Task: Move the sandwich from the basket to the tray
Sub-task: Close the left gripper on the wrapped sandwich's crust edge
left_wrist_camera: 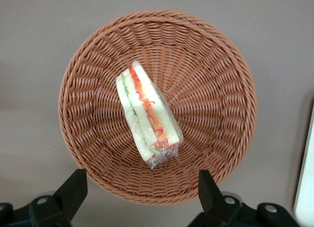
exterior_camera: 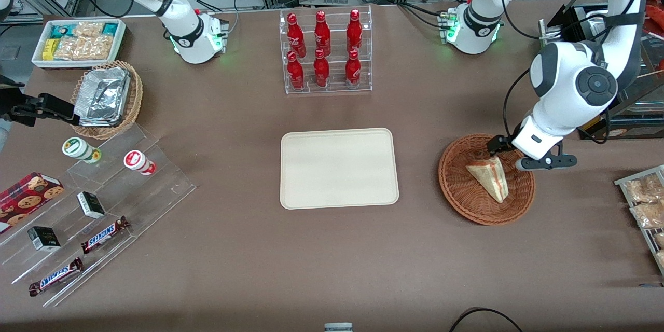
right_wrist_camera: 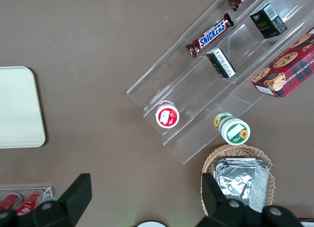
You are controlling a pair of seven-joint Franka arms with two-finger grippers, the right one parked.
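My left gripper grabs the sandwich by its crumpled wrapper end (exterior_camera: 479,167) next, to move the lunch from the basket onto the tray (exterior_camera: 339,167).
The sandwich (exterior_camera: 490,179), a wrapped white-bread wedge with red and green filling, lies in the round reddish-brown wicker basket (exterior_camera: 456,192) toward the working arm's end of the table. My left gripper (exterior_camera: 521,154) hovers above the basket's rim on the side farther from the front camera, open and empty. In the left wrist view the sandwich (left_wrist_camera: 147,114) lies in the middle of the basket (left_wrist_camera: 98,89), and the gripper (left_wrist_camera: 141,188) has its fingers (left_wrist_camera: 73,188) spread wide over the rim, apart from the sandwich. The cream tray (exterior_camera: 339,167) lies at mid-table beside the basket, and its edge shows in the wrist view (left_wrist_camera: 306,178).
A clear rack of red bottles (exterior_camera: 324,52) stands farther from the camera than the tray. Toward the parked arm's end are a stepped clear stand with Snickers bars (exterior_camera: 104,233), a tan basket of foil containers (exterior_camera: 106,98) and a white snack bin (exterior_camera: 78,41). Snack packets (exterior_camera: 646,202) lie at the working arm's end.
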